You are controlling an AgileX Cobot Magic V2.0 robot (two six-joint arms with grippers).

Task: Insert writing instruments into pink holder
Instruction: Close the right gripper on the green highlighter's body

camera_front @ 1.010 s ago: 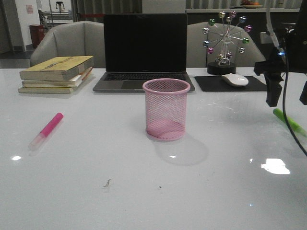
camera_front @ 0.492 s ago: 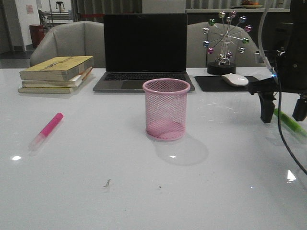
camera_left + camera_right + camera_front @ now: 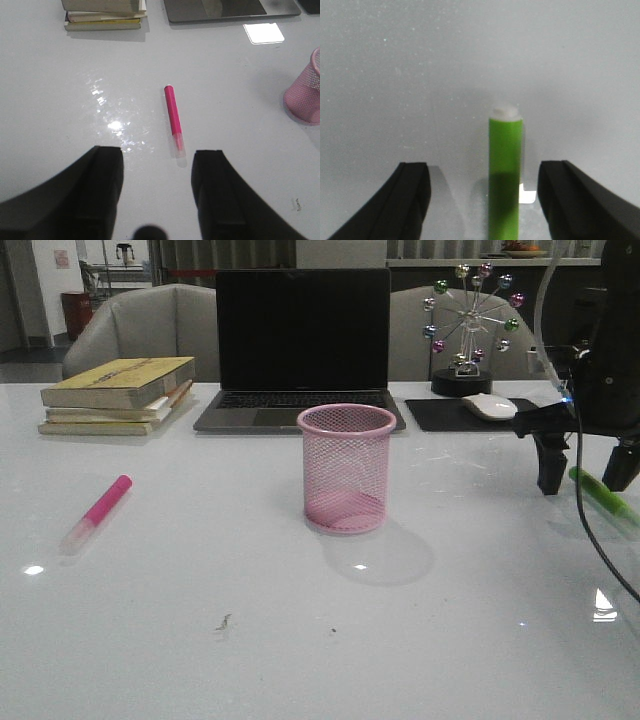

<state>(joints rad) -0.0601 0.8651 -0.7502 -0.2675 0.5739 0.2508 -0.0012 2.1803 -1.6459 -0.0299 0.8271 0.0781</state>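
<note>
The green marker has my fingers low on either side of it in the right wrist view, so my right gripper needs to close on it.
The pink holder (image 3: 347, 468) stands upright and empty at the table's middle; its edge shows in the left wrist view (image 3: 306, 92). A hot pink marker (image 3: 96, 512) with a pale cap lies flat at the left (image 3: 174, 117), just ahead of my open left gripper (image 3: 156, 172), which does not touch it. A bright green marker (image 3: 604, 495) lies flat at the right. My right gripper (image 3: 585, 477) hangs open just above it, one finger on each side; in the right wrist view the green marker (image 3: 504, 170) runs between the fingers of that gripper (image 3: 485, 195), untouched.
A black laptop (image 3: 302, 345) stands open behind the holder. Stacked books (image 3: 118, 393) lie at the back left. A white mouse (image 3: 490, 406) on a black pad and a small ferris-wheel ornament (image 3: 470, 325) are at the back right.
My right gripper has come down and shifted left until it straddles the green marker close to the table. Both markers and the holder lie where they were.
</note>
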